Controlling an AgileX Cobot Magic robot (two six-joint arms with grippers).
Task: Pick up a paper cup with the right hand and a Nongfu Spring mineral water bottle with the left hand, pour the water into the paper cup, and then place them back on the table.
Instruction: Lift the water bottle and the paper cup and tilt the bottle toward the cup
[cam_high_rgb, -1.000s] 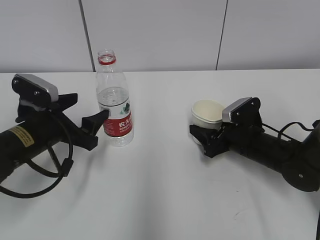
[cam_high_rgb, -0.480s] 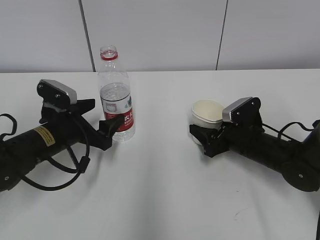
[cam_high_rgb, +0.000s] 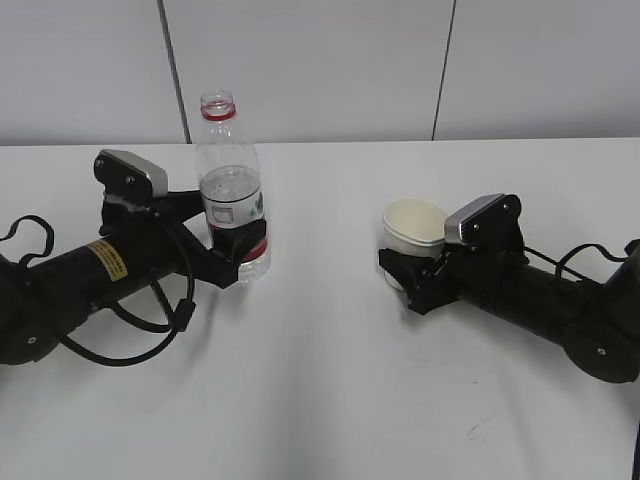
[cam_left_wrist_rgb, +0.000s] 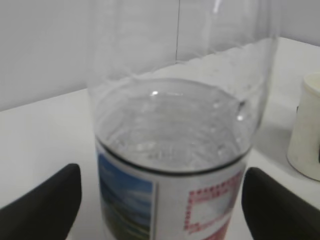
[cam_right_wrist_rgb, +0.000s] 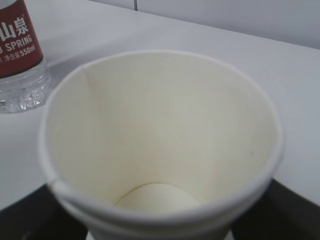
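My left gripper grabs the bottle's labelled middle next, since the tall bottle stands open with water (cam_high_rgb: 230, 186) (cam_left_wrist_rgb: 170, 132) up to about its label's top.
The Nongfu Spring mineral water bottle (cam_high_rgb: 232, 190) stands upright on the table (cam_high_rgb: 320, 390), uncapped, with water (cam_left_wrist_rgb: 170, 132) up to about the top of its label. My left gripper (cam_high_rgb: 225, 242) is open, one finger on each side of the label, with small gaps showing in the left wrist view (cam_left_wrist_rgb: 162, 212). The paper cup (cam_high_rgb: 415, 226) sits between the fingers of my right gripper (cam_high_rgb: 405, 268), which is shut on its lower wall. In the right wrist view the cup (cam_right_wrist_rgb: 160, 140) is empty and its rim is slightly pinched.
Grey wall panels rise behind the table's far edge. The cup also shows at the right edge of the left wrist view (cam_left_wrist_rgb: 306, 130), and the bottle's base at the top left of the right wrist view (cam_right_wrist_rgb: 20, 60). Cables loop beside both arms.
My left arm has moved right and forward until its open fingers came round the bottle's label. The bottle has been nudged slightly back and right; the cup and the right arm have not moved.
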